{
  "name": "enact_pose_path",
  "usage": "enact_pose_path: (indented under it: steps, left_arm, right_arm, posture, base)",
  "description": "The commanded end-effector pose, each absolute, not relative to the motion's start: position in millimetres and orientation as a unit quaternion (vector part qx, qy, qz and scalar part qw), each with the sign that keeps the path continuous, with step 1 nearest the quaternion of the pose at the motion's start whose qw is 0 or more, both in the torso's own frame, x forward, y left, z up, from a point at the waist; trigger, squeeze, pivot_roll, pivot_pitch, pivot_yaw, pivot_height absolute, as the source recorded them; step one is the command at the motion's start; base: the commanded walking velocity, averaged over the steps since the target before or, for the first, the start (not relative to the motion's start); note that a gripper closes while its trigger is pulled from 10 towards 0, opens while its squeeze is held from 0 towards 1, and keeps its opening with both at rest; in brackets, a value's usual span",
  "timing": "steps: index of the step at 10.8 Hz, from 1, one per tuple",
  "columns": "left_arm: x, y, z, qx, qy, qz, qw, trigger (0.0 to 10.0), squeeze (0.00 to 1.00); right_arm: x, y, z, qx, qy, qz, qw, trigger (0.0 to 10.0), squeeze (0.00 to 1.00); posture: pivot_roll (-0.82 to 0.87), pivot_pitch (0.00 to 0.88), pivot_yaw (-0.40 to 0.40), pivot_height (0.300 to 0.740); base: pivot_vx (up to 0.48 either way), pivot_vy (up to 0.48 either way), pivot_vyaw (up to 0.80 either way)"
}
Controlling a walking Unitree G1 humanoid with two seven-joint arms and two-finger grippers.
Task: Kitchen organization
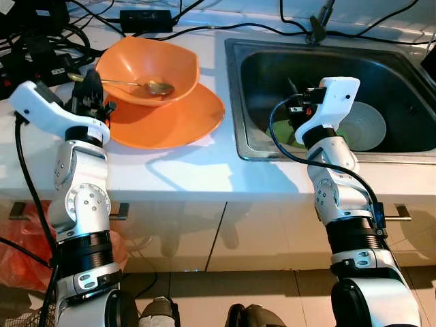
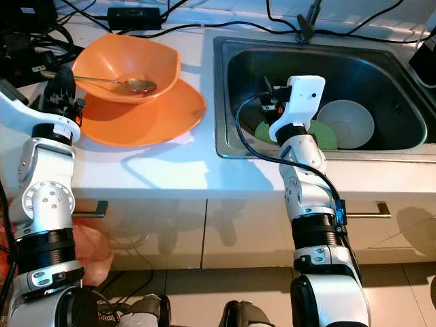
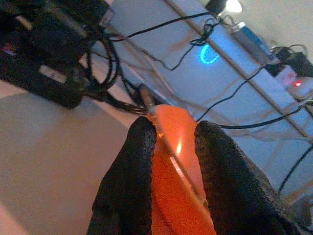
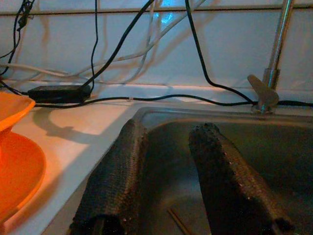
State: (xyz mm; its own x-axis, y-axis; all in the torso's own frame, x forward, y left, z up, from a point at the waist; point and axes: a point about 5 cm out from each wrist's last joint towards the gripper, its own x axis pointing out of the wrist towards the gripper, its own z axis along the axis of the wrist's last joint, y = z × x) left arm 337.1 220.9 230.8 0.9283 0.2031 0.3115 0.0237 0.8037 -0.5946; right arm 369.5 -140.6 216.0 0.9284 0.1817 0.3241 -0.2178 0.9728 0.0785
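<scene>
The spoon's head (image 1: 160, 88) is down inside the orange bowl, so my left gripper needs to grab the gold spoon next by its handle jutting past the bowl's rim (image 1: 102, 81).
An orange bowl (image 1: 139, 63) sits on an orange plate (image 1: 178, 119) on the white counter, with a metal spoon (image 1: 155, 86) lying in it, handle pointing left. My left gripper (image 1: 88, 92) stands at the bowl's left rim. In the left wrist view its fingers (image 3: 137, 161) are open and straddle the thin spoon handle (image 3: 168, 156) without clamping it. My right gripper (image 4: 168, 129) hangs open and empty over the left part of the steel sink (image 1: 402, 75). In the sink lie a white bowl (image 1: 366, 126) and a green plate (image 1: 281, 136), partly hidden by the right wrist.
Black cables and a power brick (image 1: 145, 16) run along the counter's back edge. More dark devices and cords (image 1: 30, 48) crowd the far left corner. A faucet base (image 1: 317, 28) stands behind the sink. Cabinet drawers with handles (image 1: 402, 214) lie below the counter.
</scene>
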Motion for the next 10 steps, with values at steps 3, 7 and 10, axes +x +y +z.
enact_pose_path:
  steps: [3,7,10]
  left_arm:
    - [346.5,222.2,235.7,-0.312,-0.186,0.085,0.928,10.0,0.00]
    - [358.6,214.7,246.0,-0.310,-0.200,0.072,0.927,10.0,0.00]
    - [363.3,213.9,245.8,-0.315,-0.197,0.077,0.925,1.7,0.00]
  right_arm:
    - [367.5,-142.6,214.3,0.056,-0.157,0.097,0.981,10.0,0.00]
    - [367.4,-143.9,214.9,0.055,-0.158,0.095,0.981,10.0,0.00]
    - [366.3,-144.9,214.2,0.055,-0.158,0.093,0.982,10.0,0.00]
  posture:
    - [0.08,0.143,-0.068,0.723]
    - [0.07,0.141,-0.064,0.723]
    - [0.06,0.142,-0.060,0.723]
  base:
    - [0.000,0.000,0.00]
    - [0.000,0.000,0.00]
    - [0.000,0.000,0.00]
